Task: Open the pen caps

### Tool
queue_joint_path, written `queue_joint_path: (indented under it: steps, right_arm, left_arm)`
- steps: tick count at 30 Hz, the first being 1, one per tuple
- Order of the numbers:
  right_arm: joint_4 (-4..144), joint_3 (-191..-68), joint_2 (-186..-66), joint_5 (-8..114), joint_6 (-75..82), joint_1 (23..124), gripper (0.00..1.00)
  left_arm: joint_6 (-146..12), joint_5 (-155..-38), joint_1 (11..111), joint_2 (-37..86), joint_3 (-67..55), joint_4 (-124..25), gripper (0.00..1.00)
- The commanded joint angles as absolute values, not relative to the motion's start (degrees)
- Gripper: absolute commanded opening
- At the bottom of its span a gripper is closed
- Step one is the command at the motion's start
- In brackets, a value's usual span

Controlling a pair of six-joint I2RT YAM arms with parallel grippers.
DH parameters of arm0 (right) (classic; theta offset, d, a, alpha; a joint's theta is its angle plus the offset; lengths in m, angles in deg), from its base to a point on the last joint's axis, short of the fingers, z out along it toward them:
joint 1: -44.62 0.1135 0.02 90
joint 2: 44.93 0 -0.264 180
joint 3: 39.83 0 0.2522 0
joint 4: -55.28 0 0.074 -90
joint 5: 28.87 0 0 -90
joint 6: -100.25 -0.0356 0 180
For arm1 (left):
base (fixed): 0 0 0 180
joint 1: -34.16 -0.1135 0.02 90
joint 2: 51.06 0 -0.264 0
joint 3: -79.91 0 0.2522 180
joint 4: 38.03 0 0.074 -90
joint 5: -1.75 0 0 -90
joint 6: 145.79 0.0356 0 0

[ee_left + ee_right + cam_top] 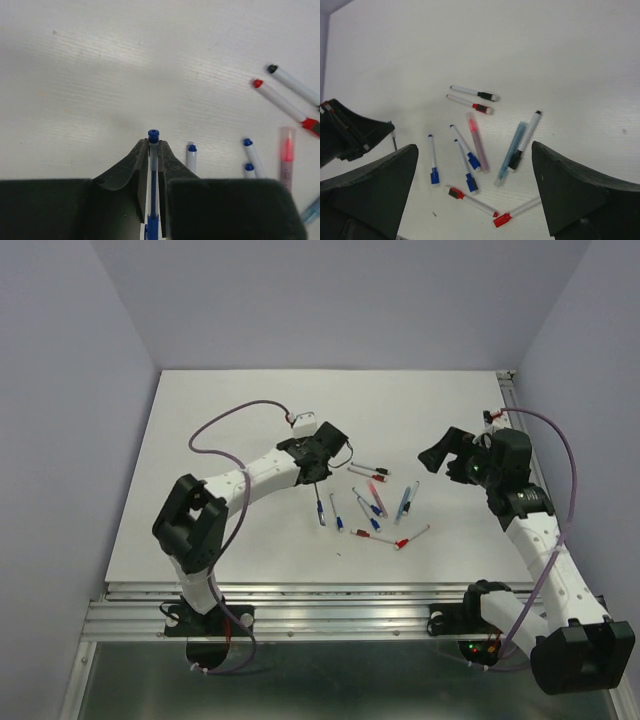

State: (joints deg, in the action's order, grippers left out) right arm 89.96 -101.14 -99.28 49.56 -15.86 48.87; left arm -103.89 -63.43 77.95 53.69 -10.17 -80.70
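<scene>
The blue pen (153, 165) needs its cap off. My right gripper will next grab the pen by its blue cap (152, 228) to open it and leave the body of the pen to my left gripper.
My left gripper (153, 143) is shut on a blue pen (153, 165), gripping its pale barrel. The pen's blue end plug (153, 135) sticks out past the fingertips, and its other blue end hangs free, away from the palm. In the top view the left gripper (318, 478) is left of the pen pile. My right gripper (474, 146) is open and empty above the pile, and shows at the right in the top view (445, 458). Loose capped pens lie below it, with blue caps (474, 161), red caps (502, 220) and black caps (515, 160).
A pink highlighter (476, 140) and a pale blue one (510, 152) lie among the pens. Two more pens (472, 100) lie at the far side of the pile. The white table's (220, 420) front edge meets a metal rail (300, 605).
</scene>
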Motion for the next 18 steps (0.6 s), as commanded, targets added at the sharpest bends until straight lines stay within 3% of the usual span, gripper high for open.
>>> queue_joint_path:
  steps: [1,4,9,18]
  right_arm:
    - [79.16,-99.29,-99.33,25.92,-14.53,49.10,1.00]
    - [73.53,-98.85,-102.32,17.89,-17.08,51.63,1.00]
    - [76.59,-106.40,-110.92,34.39,-10.23,74.10,1.00]
    - [67.11,-112.38,-123.68,30.54,-13.31,80.38,0.99]
  left_arm:
    - [-99.66,-56.70,77.67,40.90,-8.91,-74.40,0.00]
    - [-97.02,-57.05,77.58,38.25,-9.44,-72.36,0.00]
    - [-95.61,-57.58,77.49,34.72,-10.84,-68.23,0.00]
    - [-97.27,-56.35,77.23,32.70,-11.02,-66.82,0.00]
